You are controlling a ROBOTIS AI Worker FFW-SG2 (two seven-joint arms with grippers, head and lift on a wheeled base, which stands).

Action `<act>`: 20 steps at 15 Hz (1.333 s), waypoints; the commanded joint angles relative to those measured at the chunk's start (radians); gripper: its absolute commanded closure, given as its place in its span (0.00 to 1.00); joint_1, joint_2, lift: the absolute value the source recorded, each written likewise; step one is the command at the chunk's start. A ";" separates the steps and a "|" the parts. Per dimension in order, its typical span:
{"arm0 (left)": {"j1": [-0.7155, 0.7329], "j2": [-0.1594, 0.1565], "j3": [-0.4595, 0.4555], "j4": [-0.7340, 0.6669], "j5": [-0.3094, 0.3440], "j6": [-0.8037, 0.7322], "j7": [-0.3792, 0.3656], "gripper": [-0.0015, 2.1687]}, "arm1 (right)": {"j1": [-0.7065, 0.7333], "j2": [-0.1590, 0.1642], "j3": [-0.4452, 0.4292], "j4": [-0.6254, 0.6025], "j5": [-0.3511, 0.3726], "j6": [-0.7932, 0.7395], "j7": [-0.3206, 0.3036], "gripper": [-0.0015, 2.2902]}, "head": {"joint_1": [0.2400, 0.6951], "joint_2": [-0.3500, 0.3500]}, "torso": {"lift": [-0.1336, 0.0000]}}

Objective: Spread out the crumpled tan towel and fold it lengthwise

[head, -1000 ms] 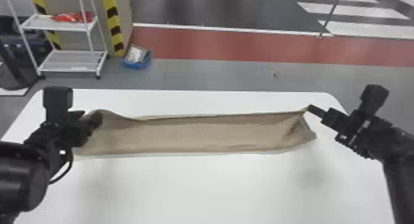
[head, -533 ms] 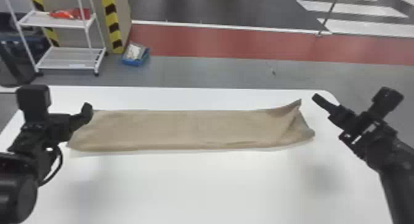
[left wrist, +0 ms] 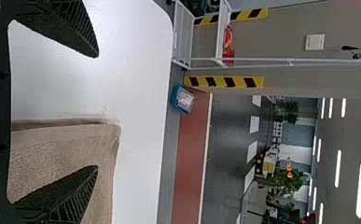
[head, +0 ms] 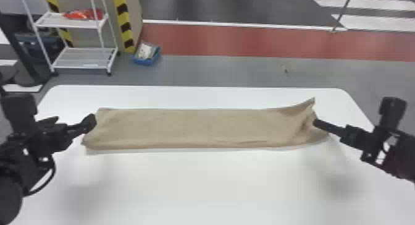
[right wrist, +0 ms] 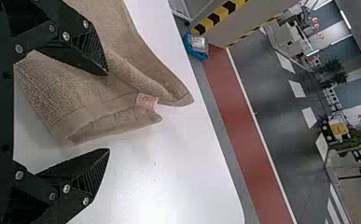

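The robot's left gripper should next take hold of the towel by its far corner [head: 100, 110] [left wrist: 113, 126], where the edge of the cloth gives a thin hold, to fold the towel lengthwise.
The tan towel [head: 197, 127] lies as a long flat strip across the table, its right end rumpled with a corner raised toward the far side. By its left end is my left gripper [head: 91, 122]; at its right end is my right gripper [head: 316, 123]. In the left wrist view the left gripper [left wrist: 97, 112] stands open, one finger over the towel [left wrist: 61, 154] and the other over bare table. The right wrist view has the right gripper [right wrist: 108, 112] open as well, with the folded-over towel end [right wrist: 94, 107] and its small tag between and beyond the fingers.
The white table [head: 216, 184] extends around the towel, with rounded far corners. Beyond it on the floor stand a white shelf rack [head: 83, 57] and a blue bin [head: 146, 56] at the far left.
Both grippers let go of the towel ends or moved off them; the left drew outward, then moved further outward and toward the near side. The right moved outward, then in and nearer. The towel's far edge settled flatter.
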 commanded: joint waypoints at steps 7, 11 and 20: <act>-0.024 0.025 0.029 0.042 0.044 0.004 -0.055 0.04 | -0.062 -0.015 0.016 0.019 0.069 0.025 0.041 0.23 | 1.00 0.42 | 0.07; -0.018 0.025 0.026 0.038 0.042 0.007 -0.063 0.04 | -0.150 -0.024 0.061 0.133 0.165 -0.037 0.082 0.24 | 1.00 0.42 | 0.07; 0.002 0.025 0.031 0.028 0.036 0.007 -0.067 0.04 | -0.185 -0.029 0.096 0.185 0.219 0.095 0.158 0.30 | 1.00 0.43 | 0.07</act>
